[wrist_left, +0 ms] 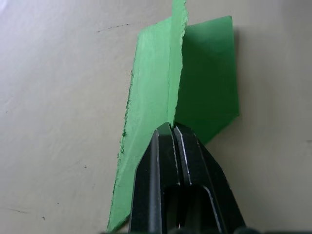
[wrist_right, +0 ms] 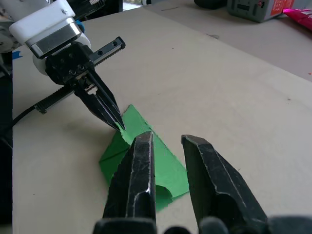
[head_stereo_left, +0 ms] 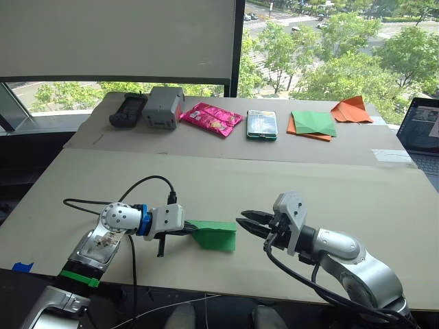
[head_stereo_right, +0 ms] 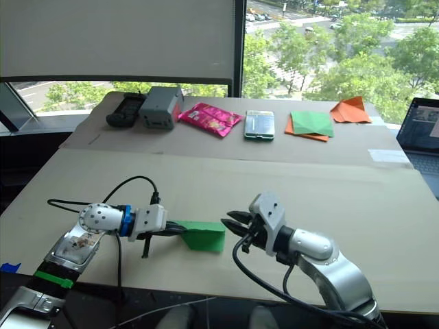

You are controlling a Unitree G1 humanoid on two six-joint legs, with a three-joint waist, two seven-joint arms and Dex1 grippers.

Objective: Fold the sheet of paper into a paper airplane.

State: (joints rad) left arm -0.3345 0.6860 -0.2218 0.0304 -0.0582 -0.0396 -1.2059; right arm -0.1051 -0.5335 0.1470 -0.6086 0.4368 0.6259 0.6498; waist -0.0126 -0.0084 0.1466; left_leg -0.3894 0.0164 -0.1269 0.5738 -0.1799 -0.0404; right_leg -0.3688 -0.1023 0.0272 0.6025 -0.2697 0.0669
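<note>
My right gripper should next grab the green paper by its raised flap (head_stereo_left: 228, 235) (wrist_right: 167, 172) to fold the airplane.
The sheet of paper (head_stereo_left: 215, 236), bright green and folded into a short wedge with a raised middle flap, lies near the front edge of the table (head_stereo_left: 206, 185). My left gripper (head_stereo_left: 191, 230) is shut on that upright flap (wrist_left: 176, 58) from the left, its fingertips (wrist_left: 170, 129) pinching the fold. My right gripper (head_stereo_left: 245, 222) hovers just right of the paper, open, with nothing between its fingers (wrist_right: 144, 151). In the right wrist view the green paper (wrist_right: 168, 168) shows through the gap between them, and the left gripper (wrist_right: 117, 123) bites its far corner.
Along the back board sit a black device (head_stereo_left: 127, 110), a grey box (head_stereo_left: 162, 107), a pink packet (head_stereo_left: 210, 118), a small green-and-white pack (head_stereo_left: 262, 124), a green-and-orange pair of sheets (head_stereo_left: 313, 124) and an orange paper plane (head_stereo_left: 352, 110). A laptop (head_stereo_left: 420, 130) stands at the right edge.
</note>
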